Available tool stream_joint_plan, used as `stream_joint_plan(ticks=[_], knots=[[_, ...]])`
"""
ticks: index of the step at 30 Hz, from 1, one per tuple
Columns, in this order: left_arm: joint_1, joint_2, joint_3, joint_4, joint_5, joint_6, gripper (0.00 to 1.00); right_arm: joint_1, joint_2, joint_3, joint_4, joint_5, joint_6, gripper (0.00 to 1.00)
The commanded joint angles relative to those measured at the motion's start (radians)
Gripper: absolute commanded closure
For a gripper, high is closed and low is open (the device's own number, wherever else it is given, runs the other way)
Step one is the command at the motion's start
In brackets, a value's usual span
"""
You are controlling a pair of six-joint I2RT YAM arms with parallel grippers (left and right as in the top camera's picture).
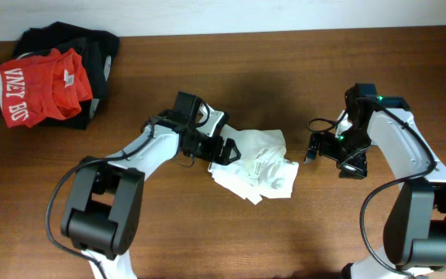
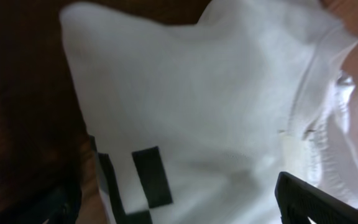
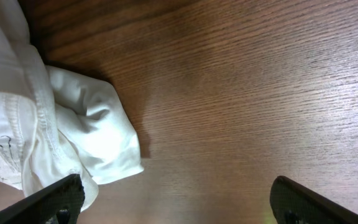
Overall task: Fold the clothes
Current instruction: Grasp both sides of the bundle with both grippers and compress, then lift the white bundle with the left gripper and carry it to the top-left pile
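The white T-shirt needs to be stacked on the red shirt. My left gripper should next grab the white T-shirt at its edge by the dark print [image 1: 227,154] [image 2: 149,180].
The white T-shirt [image 1: 260,164] lies crumpled in a small heap at the middle of the wooden table. My left gripper [image 1: 224,150] is at the heap's left edge, open. In the left wrist view its fingers [image 2: 179,202] are spread wide with the white fabric [image 2: 216,93] filling the space between them, and a dark print [image 2: 149,180] shows on the cloth. My right gripper [image 1: 313,147] is open just right of the heap. In the right wrist view its jaws [image 3: 176,199] are over bare wood, and the shirt's edge [image 3: 98,137] lies by the left finger.
A red shirt with white lettering [image 1: 41,87] lies on a black garment [image 1: 95,48] at the table's far left corner. Bare wood [image 3: 260,93] stretches to the right of the white heap.
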State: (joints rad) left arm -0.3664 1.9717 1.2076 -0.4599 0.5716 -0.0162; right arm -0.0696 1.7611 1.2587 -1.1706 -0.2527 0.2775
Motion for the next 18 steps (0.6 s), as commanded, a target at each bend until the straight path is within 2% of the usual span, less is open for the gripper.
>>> stream_joint_plan(ticks=[1, 2, 5, 7, 8, 13, 18], knots=[[0.001, 0.06, 0.001, 0.004, 0.044, 0.044, 0.05, -0.003, -0.001, 0.011, 0.0, 0.001, -0.011, 0.01], [0.001, 0.069, 0.001, 0.003, 0.059, 0.044, 0.09, -0.003, -0.001, 0.011, 0.0, 0.002, -0.011, 0.01], [0.0, 0.073, 0.001, 0.005, 0.067, 0.043, 0.39, -0.003, 0.0, 0.011, 0.0, 0.002, -0.011, 0.01], [0.001, 0.073, 0.002, 0.005, 0.05, 0.039, 0.73, -0.003, -0.001, 0.011, 0.0, 0.002, -0.011, 0.01], [0.003, 0.073, 0.006, 0.006, 0.049, 0.039, 0.99, -0.003, -0.001, 0.011, 0.0, 0.002, -0.011, 0.01], [0.05, 0.068, 0.058, -0.003, -0.076, -0.059, 0.99, -0.003, -0.001, 0.011, 0.0, 0.001, -0.011, 0.01], [0.179, 0.068, 0.144, -0.022, -0.372, -0.058, 0.99, -0.003, -0.001, 0.011, 0.0, 0.002, -0.011, 0.01]])
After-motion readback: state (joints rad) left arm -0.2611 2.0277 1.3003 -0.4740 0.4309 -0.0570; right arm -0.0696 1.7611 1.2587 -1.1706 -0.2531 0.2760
